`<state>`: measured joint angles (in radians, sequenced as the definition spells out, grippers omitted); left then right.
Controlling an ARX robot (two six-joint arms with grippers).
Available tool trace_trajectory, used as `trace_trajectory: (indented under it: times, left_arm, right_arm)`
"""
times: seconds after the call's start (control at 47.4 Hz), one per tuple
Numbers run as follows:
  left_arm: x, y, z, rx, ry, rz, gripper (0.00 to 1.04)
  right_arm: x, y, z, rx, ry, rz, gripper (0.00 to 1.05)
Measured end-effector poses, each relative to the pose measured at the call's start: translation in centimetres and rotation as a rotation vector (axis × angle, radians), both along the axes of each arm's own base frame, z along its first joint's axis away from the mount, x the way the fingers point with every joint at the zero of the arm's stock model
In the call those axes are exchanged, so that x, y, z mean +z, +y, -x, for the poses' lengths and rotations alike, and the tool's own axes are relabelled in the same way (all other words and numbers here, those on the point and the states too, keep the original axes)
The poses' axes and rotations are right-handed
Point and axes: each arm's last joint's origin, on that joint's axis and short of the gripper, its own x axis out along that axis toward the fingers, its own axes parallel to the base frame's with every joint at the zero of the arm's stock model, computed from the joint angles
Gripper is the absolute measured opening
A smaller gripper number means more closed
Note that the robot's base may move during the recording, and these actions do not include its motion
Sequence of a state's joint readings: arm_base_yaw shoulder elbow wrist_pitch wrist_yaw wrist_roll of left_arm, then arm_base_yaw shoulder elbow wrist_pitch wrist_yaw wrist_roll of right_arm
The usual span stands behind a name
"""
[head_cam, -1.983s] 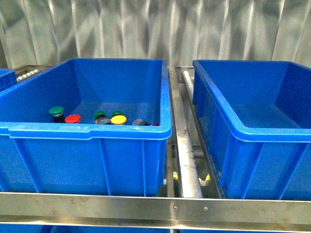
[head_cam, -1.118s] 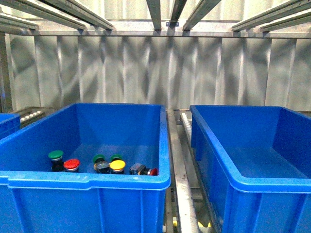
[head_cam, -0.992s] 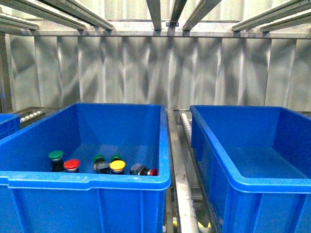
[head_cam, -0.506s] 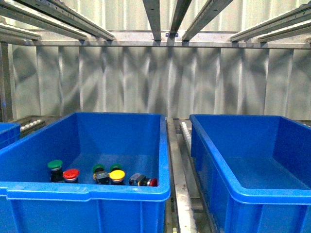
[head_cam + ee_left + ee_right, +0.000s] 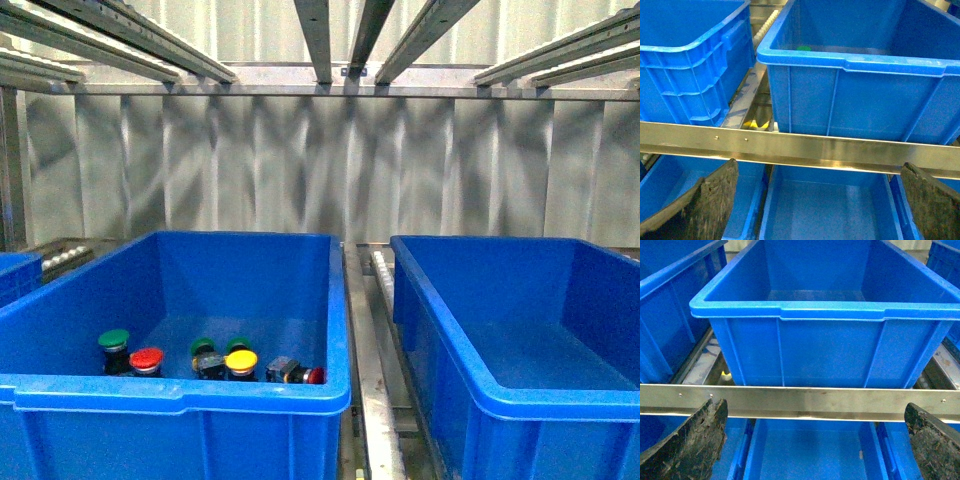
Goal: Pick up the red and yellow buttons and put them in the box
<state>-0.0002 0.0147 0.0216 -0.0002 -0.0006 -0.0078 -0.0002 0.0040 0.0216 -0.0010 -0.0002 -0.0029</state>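
I need to grab the upright red button by its cap (image 5: 146, 356) with my left gripper next, so that I can move it into the box.
A red button (image 5: 146, 357) and a yellow button (image 5: 241, 361) stand upright on the floor of the left blue crate (image 5: 180, 393). Another red button (image 5: 315, 376) lies on its side near that crate's right wall. The box (image 5: 480, 241) stands to the right and holds nothing that I can see; its rim (image 5: 790, 310) fills the right wrist view. Neither arm shows in the front view. My left gripper (image 5: 820, 205) and right gripper (image 5: 815, 445) are both open and empty, in front of the rack and level with its steel front rail.
Three green-capped buttons (image 5: 113, 340) (image 5: 203, 347) (image 5: 238, 345) stand among the red and yellow ones. A steel front rail (image 5: 800, 147) (image 5: 805, 401) crosses before the crates, with more blue crates below it. Roller tracks (image 5: 378, 262) run between the crates, and metal beams (image 5: 318, 35) run overhead.
The front view has swung upward, so the crates sit lower in the picture and the overhead beams show. The buttons keep their places in the crate.
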Motion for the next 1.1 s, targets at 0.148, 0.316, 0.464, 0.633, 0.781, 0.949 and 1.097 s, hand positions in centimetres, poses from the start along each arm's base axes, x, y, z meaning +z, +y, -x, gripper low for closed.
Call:
trace_trajectory:
  times: [0.148, 0.316, 0.464, 0.633, 0.781, 0.949, 1.097]
  left_arm:
    - [0.0, -0.1, -0.1, 0.056, 0.01, 0.053, 0.97]
    - [7.9, -1.2, -3.9, 0.055, -0.135, 0.212, 0.97]
    - [12.7, -1.9, -11.6, 0.145, 0.052, 0.176, 0.97]
    - [13.0, -2.8, -18.2, 0.156, 0.292, 0.14, 0.97]
    - [14.6, -3.9, -22.8, 0.161, 0.374, 0.124, 0.97]
    - [15.6, -4.8, -28.1, 0.197, 0.455, 0.096, 0.97]
    - [14.6, -5.4, -32.3, 0.207, 0.508, 0.085, 0.97]
  right_arm:
    - [0.0, 0.0, 0.0, 0.0, 0.0, 0.0, 1.02]
    - [0.0, 0.0, 0.0, 0.0, 0.0, 0.0, 1.02]
    - [0.0, 0.0, 0.0, 0.0, 0.0, 0.0, 1.02]
    - [0.0, 0.0, 0.0, 0.0, 0.0, 0.0, 1.02]
    - [0.0, 0.0, 0.0, 0.0, 0.0, 0.0, 1.02]
    - [0.0, 0.0, 0.0, 0.0, 0.0, 0.0, 1.02]
    - [0.0, 0.0, 0.0, 0.0, 0.0, 0.0, 1.02]
